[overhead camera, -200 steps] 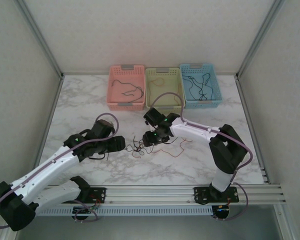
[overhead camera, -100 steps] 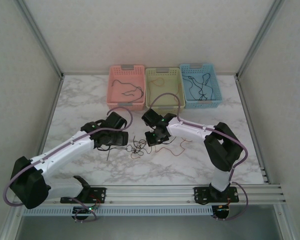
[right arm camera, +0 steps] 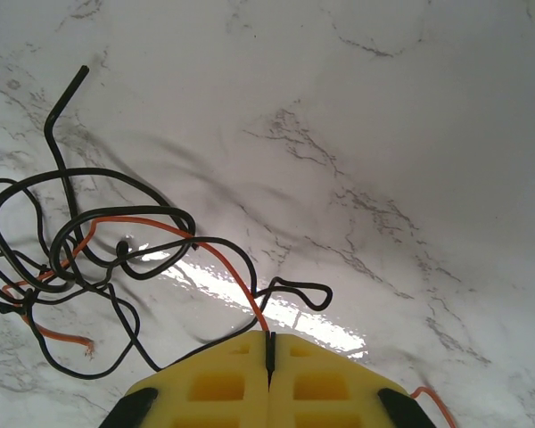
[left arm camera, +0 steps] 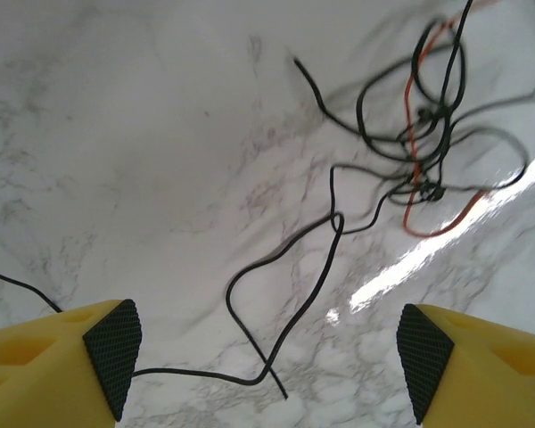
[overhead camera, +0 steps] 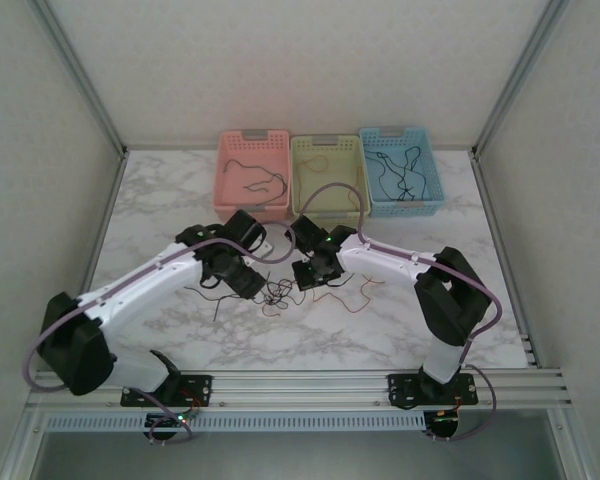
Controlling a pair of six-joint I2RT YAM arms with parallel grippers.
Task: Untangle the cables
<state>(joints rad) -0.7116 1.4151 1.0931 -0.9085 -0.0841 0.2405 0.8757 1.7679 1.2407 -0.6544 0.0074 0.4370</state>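
Note:
I should next grab the black cable by its loose loop with my left gripper, to pull it out and untangle it.
The cables lie in a tangle (overhead camera: 277,293) on the marble table between my two grippers. My right gripper (right arm camera: 269,343) is shut on a red-orange cable (right arm camera: 221,264), which runs from its fingertips into a knot of black cables (right arm camera: 89,254). In the top view the right gripper (overhead camera: 306,279) sits at the tangle's right edge. My left gripper (left arm camera: 267,357) hangs open above the table, its pads (left arm camera: 114,352) far apart. A loose black cable loop (left arm camera: 281,290) lies between them, and the main tangle (left arm camera: 428,134) is further ahead. From above, the left gripper (overhead camera: 251,284) is at the tangle's left edge.
Three baskets stand in a row at the back: pink (overhead camera: 226,176), green (overhead camera: 298,178) and blue (overhead camera: 432,172), each with sorted cables inside. A stray red-orange cable (overhead camera: 358,300) trails right of the tangle. Metal frame posts border the table.
My right gripper has closed on the red-orange cable. The left arm has swung forward and right, bringing its open gripper up to the tangle's left edge.

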